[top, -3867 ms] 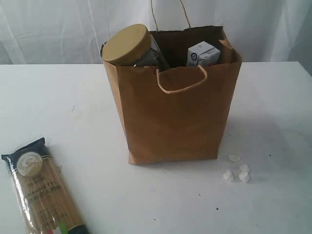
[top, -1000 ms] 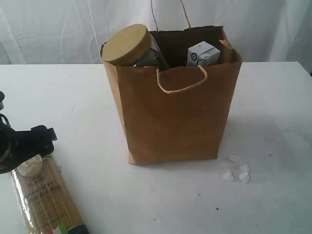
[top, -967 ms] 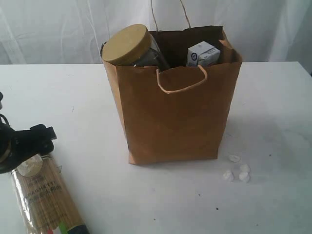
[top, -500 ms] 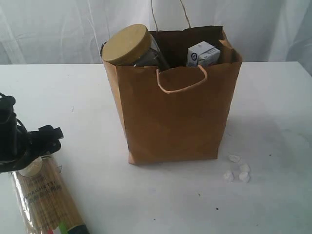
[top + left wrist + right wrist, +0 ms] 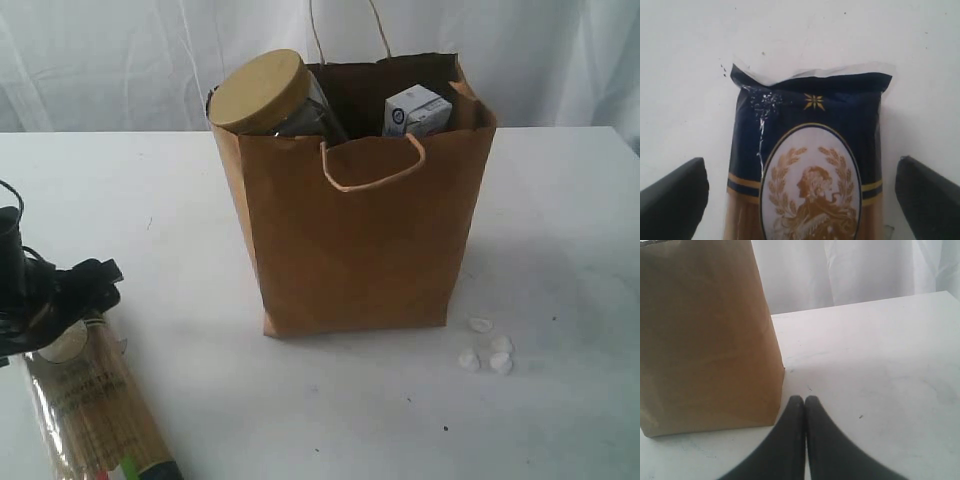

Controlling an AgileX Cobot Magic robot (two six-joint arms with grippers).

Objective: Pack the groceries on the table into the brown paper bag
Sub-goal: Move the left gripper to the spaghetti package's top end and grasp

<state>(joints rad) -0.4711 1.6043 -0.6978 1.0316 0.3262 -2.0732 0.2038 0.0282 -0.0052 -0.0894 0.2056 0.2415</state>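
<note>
The spaghetti needs to go into the paper bag (image 5: 360, 235), so my left gripper should next grab the packet by its blue end with the oval emblem (image 5: 70, 340).
The brown paper bag (image 5: 360, 235) stands upright mid-table, and its side fills part of the right wrist view (image 5: 705, 340). A tan-lidded clear jar (image 5: 258, 92) and a small white-blue packet (image 5: 415, 110) stick out of its top. The blue-ended spaghetti packet (image 5: 95, 405) lies flat at the table's front left. My left gripper (image 5: 85, 290) hovers over its blue end. In the left wrist view this gripper (image 5: 800, 165) is open, with one finger on each side of the packet (image 5: 810, 145). My right gripper (image 5: 805, 402) is shut and empty, in front of the bag and out of the exterior view.
Several tiny white lumps (image 5: 487, 350) lie on the white table (image 5: 560, 220) by the bag's front right corner. A white curtain (image 5: 120, 60) hangs behind the table. The bag's cord handles (image 5: 372, 165) stand at its rim.
My left gripper came in from the left edge and settled over the spaghetti packet's blue end, shifting slightly in the last half second. The bag and its contents have not moved.
</note>
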